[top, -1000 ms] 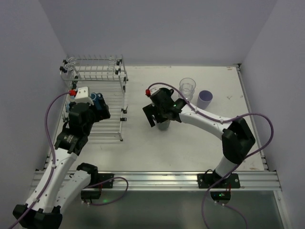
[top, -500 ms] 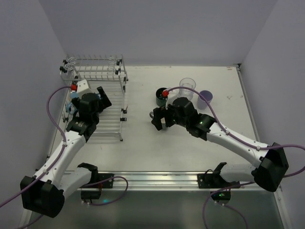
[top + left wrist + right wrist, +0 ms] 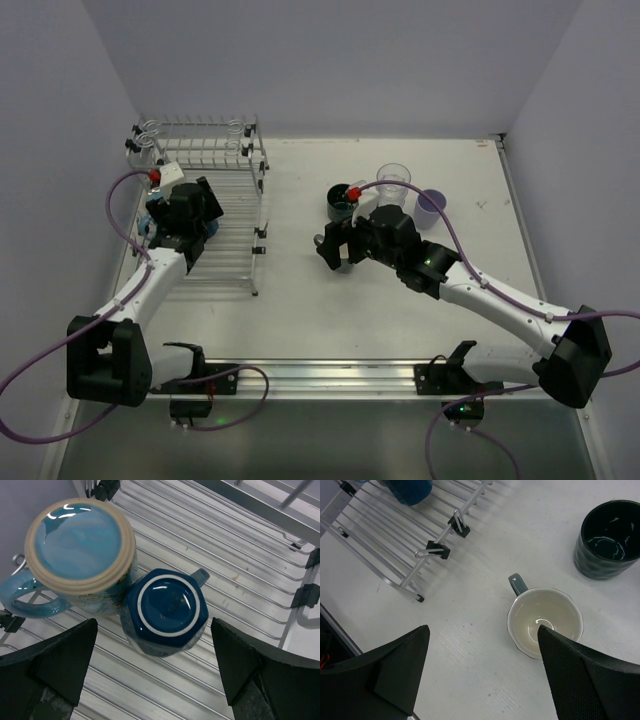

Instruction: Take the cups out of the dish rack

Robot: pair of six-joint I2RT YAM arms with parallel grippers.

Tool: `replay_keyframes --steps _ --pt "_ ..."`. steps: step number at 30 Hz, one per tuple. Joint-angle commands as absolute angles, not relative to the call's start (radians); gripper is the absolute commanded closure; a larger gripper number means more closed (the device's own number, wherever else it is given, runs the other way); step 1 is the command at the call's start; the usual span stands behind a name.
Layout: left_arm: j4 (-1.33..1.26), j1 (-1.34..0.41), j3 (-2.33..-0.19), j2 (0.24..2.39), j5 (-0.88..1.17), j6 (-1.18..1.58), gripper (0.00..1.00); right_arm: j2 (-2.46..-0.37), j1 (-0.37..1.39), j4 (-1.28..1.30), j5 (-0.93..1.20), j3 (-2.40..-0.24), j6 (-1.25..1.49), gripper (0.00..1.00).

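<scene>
My left gripper grabs the blue mug across its body at the mug's base end next, leaving its rim free to hand over to my right gripper.
The dish rack (image 3: 256, 232) stands at the far left. On its lower tier two mugs stand upside down side by side: a light blue mug (image 3: 80, 555) and a blue mug (image 3: 165, 611). My left gripper (image 3: 152, 680) (image 3: 192, 215) is open and empty above them, its fingers wide to either side of the blue mug. My right gripper (image 3: 485, 680) (image 3: 338, 247) is open and empty above the table. A grey mug with a cream inside (image 3: 545, 622) stands upright near its right finger. A dark green mug (image 3: 609, 539) (image 3: 343, 203) stands behind it.
A clear glass tumbler (image 3: 393, 183) and a lavender cup (image 3: 430, 207) stand on the table at the back right of the green mug. The rack's near right corner (image 3: 437, 547) is left of the right gripper. Walls close the left, back and right sides.
My left gripper has moved back and left over the rack's lower tier. My right arm has swung its elbow right, and the dark green mug now shows uncovered on the table behind it.
</scene>
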State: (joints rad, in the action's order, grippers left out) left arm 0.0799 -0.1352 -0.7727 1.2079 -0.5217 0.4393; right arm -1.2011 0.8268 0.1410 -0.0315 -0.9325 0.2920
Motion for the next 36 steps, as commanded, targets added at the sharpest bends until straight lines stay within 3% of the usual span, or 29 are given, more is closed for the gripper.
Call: replay_keyframes --steps 1,8,11,22,28,36 --pt "-0.038 -0.101 -0.807 1.253 -0.509 0.379 0.00 -1.186 0.833 0.094 -0.026 -0.934 0.299 0.09" --pt "-0.064 -0.078 -0.850 1.345 -0.434 0.341 0.00 -1.192 0.833 0.094 -0.018 -0.937 0.293 0.09" --pt "-0.072 -0.074 -0.851 1.361 -0.434 0.337 0.05 -1.197 0.833 0.095 -0.012 -0.940 0.295 0.10" --pt "-0.048 -0.072 -0.750 1.269 -0.402 0.426 0.67 -1.109 0.833 0.074 -0.042 -0.905 0.279 0.11" --pt "-0.032 -0.072 -0.686 1.071 -0.267 0.451 0.82 -1.036 0.833 -0.015 0.037 -0.856 0.319 0.11" --pt "-0.002 -0.072 -0.623 0.841 -0.072 0.517 0.88 -0.920 0.833 -0.236 0.106 -0.757 0.540 0.04"
